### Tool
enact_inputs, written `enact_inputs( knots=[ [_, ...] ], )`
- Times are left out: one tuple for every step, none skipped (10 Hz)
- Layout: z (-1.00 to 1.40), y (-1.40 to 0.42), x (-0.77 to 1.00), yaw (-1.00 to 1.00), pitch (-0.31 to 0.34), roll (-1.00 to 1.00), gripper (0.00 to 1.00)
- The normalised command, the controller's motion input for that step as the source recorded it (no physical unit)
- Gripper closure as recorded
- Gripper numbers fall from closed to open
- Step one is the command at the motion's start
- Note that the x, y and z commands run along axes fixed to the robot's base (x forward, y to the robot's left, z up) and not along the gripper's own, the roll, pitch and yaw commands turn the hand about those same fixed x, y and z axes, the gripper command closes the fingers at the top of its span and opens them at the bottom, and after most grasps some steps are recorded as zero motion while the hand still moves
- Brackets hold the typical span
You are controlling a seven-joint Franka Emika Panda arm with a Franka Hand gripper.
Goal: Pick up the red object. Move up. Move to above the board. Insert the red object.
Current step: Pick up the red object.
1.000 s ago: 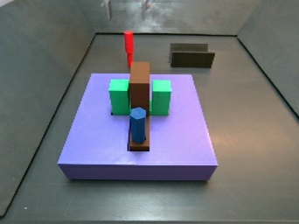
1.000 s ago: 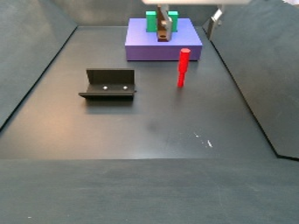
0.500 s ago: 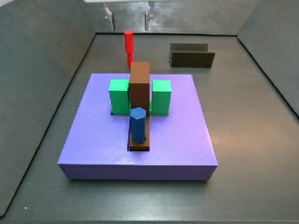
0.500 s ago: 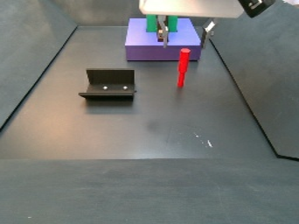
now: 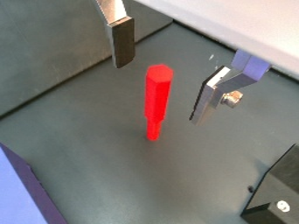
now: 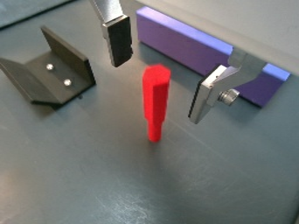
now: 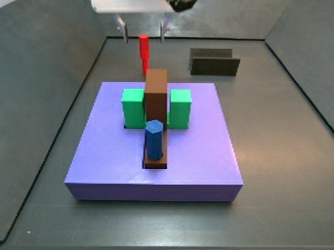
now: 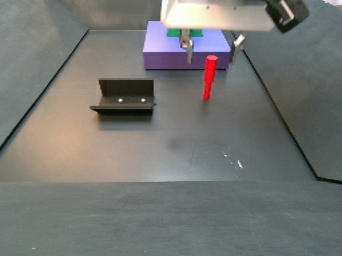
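My gripper is to grab the red peg next by its thicker upper part (image 7: 144, 45). The peg's narrow tip then stays free to go into the board (image 7: 156, 96).
The red object (image 7: 144, 55) is a slim red peg standing upright on the dark floor beyond the purple platform; it also shows in a side view (image 8: 210, 78) and in both wrist views (image 5: 156, 98) (image 6: 153, 103). My gripper (image 5: 163, 68) is open and hangs right over the peg's top, with one finger (image 5: 121, 40) on each side and clear of it. The gripper also shows in the other views (image 6: 163, 68) (image 7: 144, 23) (image 8: 211, 40). The brown board (image 7: 156, 96) lies along the platform, between the green blocks, with a blue peg (image 7: 154, 142) in its near end.
The purple platform (image 7: 117, 166) (image 6: 197, 51) carries two green blocks (image 7: 133, 107) (image 7: 181, 107). The dark fixture (image 7: 214, 62) (image 8: 124, 96) (image 6: 52, 66) stands on the floor to one side of the red peg. Grey walls enclose the floor.
My gripper has come down from the top edge of the side views toward the red peg. The peg, board and platform have not moved.
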Motion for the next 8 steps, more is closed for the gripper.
enact_inputs(
  knots=[
    [-0.49, 0.0, 0.0, -0.02, -0.019, 0.11, 0.0],
    [-0.37, 0.0, 0.0, -0.01, -0.004, 0.12, 0.0],
    [0.0, 0.0, 0.0, 0.0, 0.0, 0.0, 0.0],
    [0.0, 0.0, 0.0, 0.0, 0.0, 0.0, 1.0],
    [0.0, 0.0, 0.0, 0.0, 0.0, 0.0, 1.0],
    [0.0, 0.0, 0.0, 0.0, 0.0, 0.0, 1.0],
    [0.0, 0.0, 0.0, 0.0, 0.0, 0.0, 1.0],
    [0.0, 0.0, 0.0, 0.0, 0.0, 0.0, 1.0]
  ],
)
